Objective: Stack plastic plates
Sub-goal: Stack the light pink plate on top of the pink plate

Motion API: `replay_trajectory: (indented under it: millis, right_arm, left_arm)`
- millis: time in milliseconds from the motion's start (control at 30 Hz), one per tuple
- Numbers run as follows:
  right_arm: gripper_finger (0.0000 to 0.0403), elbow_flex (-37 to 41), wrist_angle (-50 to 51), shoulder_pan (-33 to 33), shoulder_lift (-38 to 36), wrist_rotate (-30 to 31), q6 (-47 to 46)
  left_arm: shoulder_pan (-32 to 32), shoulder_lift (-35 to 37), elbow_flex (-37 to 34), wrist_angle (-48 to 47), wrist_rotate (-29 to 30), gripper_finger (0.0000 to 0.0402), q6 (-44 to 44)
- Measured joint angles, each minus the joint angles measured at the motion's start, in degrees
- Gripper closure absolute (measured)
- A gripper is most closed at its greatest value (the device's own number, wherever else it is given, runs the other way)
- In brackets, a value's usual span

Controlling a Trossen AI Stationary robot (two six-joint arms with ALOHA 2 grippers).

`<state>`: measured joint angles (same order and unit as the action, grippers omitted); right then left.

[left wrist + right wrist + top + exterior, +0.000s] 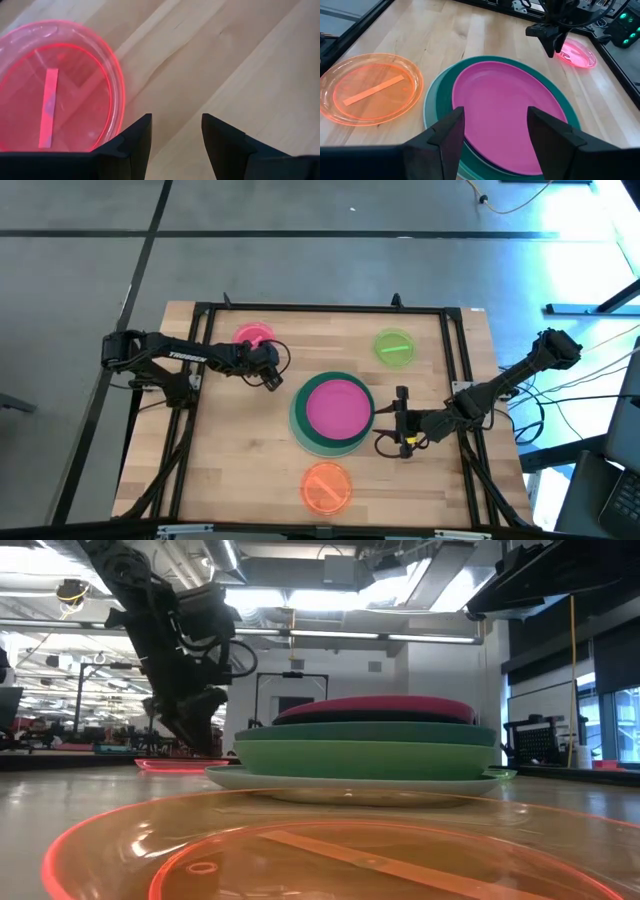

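Observation:
My left gripper should stack the small pink plate on the magenta plate [338,409]. It needs to grab the small pink plate by its rim [270,332] next.
A stack of plates [333,414] rests flat at the table's middle, a magenta plate [505,107] on top, with teal, green and pale mint rims [365,755] below. Three small translucent plates lie flat and apart: pink [253,337] at far left, lime [394,347] at far right, orange [326,486] near the front. My left gripper [270,375] hangs open over bare wood just beside the pink plate [55,90]. My right gripper [402,420] is open at the stack's right rim, fingers over the magenta plate's edge [495,145].
A black frame [320,308] borders the wooden table top. Bare wood lies between the stack and the small plates. The orange plate [300,850] fills the low view's foreground. Cables and equipment sit off the table's right side.

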<state>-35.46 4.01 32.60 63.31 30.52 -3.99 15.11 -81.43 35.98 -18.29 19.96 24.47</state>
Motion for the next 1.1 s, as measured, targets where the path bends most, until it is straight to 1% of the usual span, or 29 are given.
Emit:
replay_trajectory:
  millis: [167, 367, 600, 767, 933, 1100]
  right_arm:
    - [0.0198, 0.0, 0.0, 0.0, 0.0, 0.11, 0.0]
    - [0.0198, 0.0, -0.02, 0.0, 0.0, 1.03, 0.02]
    - [0.0198, 0.0, 0.1, 0.0, 0.85, 1.33, 0.18]
    - [0.0198, 0.0, 0.09, 0.0, 3.2, 2.45, 0.94]
    - [0.0198, 0.0, -0.13, 0.0, 3.98, 2.49, 1.01]
    - [0.0198, 0.0, -1.04, -0.02, 3.98, 2.51, 1.44]
  left_arm:
    - [0.01, 0.0, 0.16, -2.4, 0.03, 0.0236, 0.55]
    - [-0.43, 0.0, 2.78, -6.88, 0.6, 0.0236, 0.89]
    - [0.36, 0.0, 3.41, -8.29, 1.78, 0.0237, -0.96]
    - [1.0, 0.0, 3.42, -8.01, 6.43, 0.0237, -5.08]
    - [3.61, 0.0, 3.28, -7.65, 5.67, 0.0237, -5.99]
    - [5.58, 0.0, 0.41, -4.0, 5.42, 0.0237, -8.15]
